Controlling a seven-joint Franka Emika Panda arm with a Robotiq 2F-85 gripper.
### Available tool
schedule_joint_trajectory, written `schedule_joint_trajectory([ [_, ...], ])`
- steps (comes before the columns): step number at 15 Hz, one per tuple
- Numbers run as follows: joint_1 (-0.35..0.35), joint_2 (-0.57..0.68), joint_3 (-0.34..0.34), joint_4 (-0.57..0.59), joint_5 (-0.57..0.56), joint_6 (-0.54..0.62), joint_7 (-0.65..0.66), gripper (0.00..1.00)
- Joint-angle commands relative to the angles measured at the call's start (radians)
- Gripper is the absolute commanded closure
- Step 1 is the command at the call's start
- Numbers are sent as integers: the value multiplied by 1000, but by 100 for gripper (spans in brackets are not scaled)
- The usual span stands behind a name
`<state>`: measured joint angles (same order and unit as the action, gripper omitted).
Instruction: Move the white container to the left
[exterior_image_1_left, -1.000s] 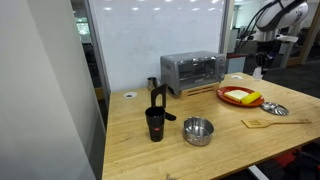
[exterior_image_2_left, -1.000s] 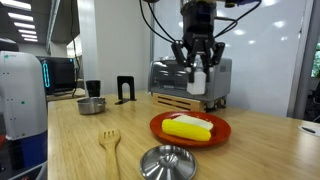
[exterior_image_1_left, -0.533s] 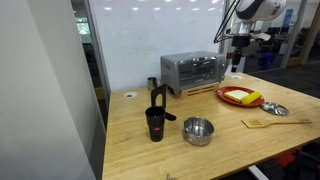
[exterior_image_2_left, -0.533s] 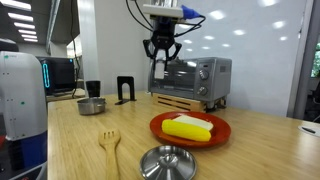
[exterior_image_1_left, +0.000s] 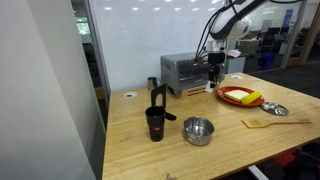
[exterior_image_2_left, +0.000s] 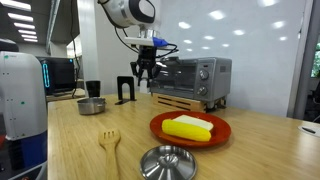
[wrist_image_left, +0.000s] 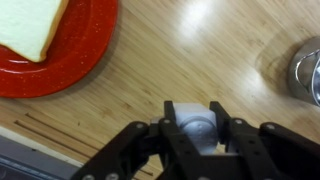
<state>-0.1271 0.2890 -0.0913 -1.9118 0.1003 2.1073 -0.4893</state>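
Note:
The white container (wrist_image_left: 193, 120) is well above the wooden table and would fall close beside the red plate if I opened now, so my gripper should keep holding it, and lower it about 8 cm and move about 7 cm across, away from the red plate, before letting go.
The white container (wrist_image_left: 193, 120) is a small white tub clamped between my gripper's two black fingers in the wrist view. My gripper (wrist_image_left: 192, 128) is shut on it and holds it in the air above the wooden table. In both exterior views the gripper (exterior_image_1_left: 215, 68) (exterior_image_2_left: 146, 72) hangs in front of the toaster oven (exterior_image_1_left: 192, 70), to the left of the red plate (exterior_image_1_left: 238, 97). The container is plain to see there, hanging between the gripper's fingers.
The red plate (wrist_image_left: 50, 50) (exterior_image_2_left: 190, 128) holds a pale yellow slab. A steel bowl (exterior_image_1_left: 198, 131) (wrist_image_left: 308, 70), a black cup (exterior_image_1_left: 155, 124), a black stand (exterior_image_1_left: 157, 98), a wooden spatula (exterior_image_1_left: 272, 122), a steel lid (exterior_image_1_left: 274, 108) and a white ring disc (exterior_image_1_left: 130, 96) lie on the table.
The arm has carried the white container from beyond the toaster's far side across to its front and lower, towards the black stand. The grip has stayed shut.

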Motion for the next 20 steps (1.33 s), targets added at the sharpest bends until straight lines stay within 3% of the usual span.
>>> schedule_joint_trajectory([
  [1,25,71,30,41,-59,-6,109,86],
  [9,101,174,76,84,-183,-41,242,86],
  [17,102,240,77,159,-197,-88,249,86],
  [18,102,239,78,160,-198,-93,247,36],
  [20,105,238,79,156,-202,-93,251,31],
])
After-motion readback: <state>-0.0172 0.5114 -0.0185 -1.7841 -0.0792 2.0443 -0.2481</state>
